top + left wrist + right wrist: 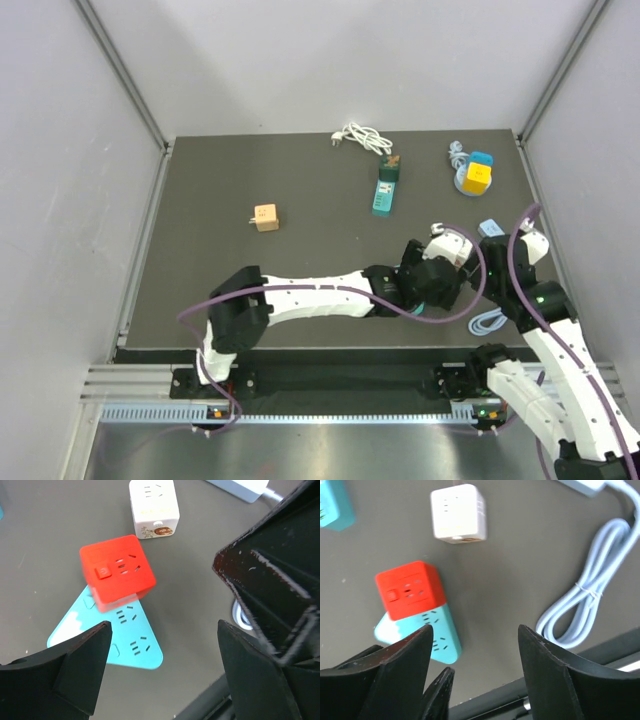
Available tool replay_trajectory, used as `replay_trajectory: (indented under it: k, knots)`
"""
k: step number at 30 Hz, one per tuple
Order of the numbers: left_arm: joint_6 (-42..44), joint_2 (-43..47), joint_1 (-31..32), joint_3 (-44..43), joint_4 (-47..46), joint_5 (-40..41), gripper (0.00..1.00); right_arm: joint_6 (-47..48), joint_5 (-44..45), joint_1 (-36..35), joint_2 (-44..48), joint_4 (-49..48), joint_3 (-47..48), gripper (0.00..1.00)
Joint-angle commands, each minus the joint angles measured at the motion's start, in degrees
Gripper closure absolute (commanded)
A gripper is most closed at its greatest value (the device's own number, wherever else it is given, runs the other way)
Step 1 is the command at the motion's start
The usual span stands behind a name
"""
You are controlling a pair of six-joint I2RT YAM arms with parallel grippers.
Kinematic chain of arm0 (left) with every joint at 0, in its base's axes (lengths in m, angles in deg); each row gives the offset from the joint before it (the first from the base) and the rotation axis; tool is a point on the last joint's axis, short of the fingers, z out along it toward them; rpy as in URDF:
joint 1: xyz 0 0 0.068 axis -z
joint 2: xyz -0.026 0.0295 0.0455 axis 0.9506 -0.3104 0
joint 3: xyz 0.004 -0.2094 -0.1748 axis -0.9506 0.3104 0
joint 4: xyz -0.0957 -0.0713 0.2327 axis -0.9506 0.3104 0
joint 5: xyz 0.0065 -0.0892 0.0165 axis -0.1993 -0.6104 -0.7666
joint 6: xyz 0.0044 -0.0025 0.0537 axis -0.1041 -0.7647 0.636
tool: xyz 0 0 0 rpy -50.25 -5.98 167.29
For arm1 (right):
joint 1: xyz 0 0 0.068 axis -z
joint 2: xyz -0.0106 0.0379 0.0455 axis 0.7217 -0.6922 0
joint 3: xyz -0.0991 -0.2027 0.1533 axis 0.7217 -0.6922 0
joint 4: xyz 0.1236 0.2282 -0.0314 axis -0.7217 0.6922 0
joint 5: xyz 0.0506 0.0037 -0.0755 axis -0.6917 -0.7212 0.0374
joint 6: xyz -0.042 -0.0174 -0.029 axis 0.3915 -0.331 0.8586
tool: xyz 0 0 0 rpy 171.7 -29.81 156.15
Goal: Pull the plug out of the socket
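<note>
The robot's left hand has to reach the red cube plug (117, 570) and grab it by its opposite sides to pull the plug off, and the cyan socket strip (125, 640) should be held by the right hand.
A red cube plug (117, 570) sits plugged on a cyan triangular socket strip (125, 640) lying flat on the dark table. Both also show in the right wrist view: the red plug (410, 590) and the strip (440, 635). In the top view they are hidden under the arms. My left gripper (165, 660) is open and empty, hovering above and just beside the strip's near corner. My right gripper (475, 670) is open and empty, to the right of the strip. In the top view the left gripper (445, 262) and right gripper (515, 245) hang close together at the right side.
A white cube adapter (153, 502) lies just beyond the red plug. A coiled pale cable (585, 605) lies to the right, near the table's front edge. Farther off are a teal strip (385, 188), an orange cube (265, 217), a white cord (362, 138) and blue-yellow cubes (475, 175).
</note>
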Motion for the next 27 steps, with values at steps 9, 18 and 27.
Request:
replay_trajectory:
  k: [9, 18, 27]
  knots:
    - [5.00, -8.43, 0.26, -8.89, 2.48, 10.06, 0.06, -5.66, 1.50, 5.83, 8.36, 6.33, -2.36, 0.32]
    - [6.41, -8.25, -0.97, -6.25, -2.00, 8.23, 0.06, -4.60, -0.60, 8.99, 5.20, 2.38, -5.08, 0.34]
    - [6.59, -10.27, -3.61, -7.13, -2.71, 5.59, 0.06, 5.84, -11.47, 21.01, -0.96, -3.95, -4.38, 0.33]
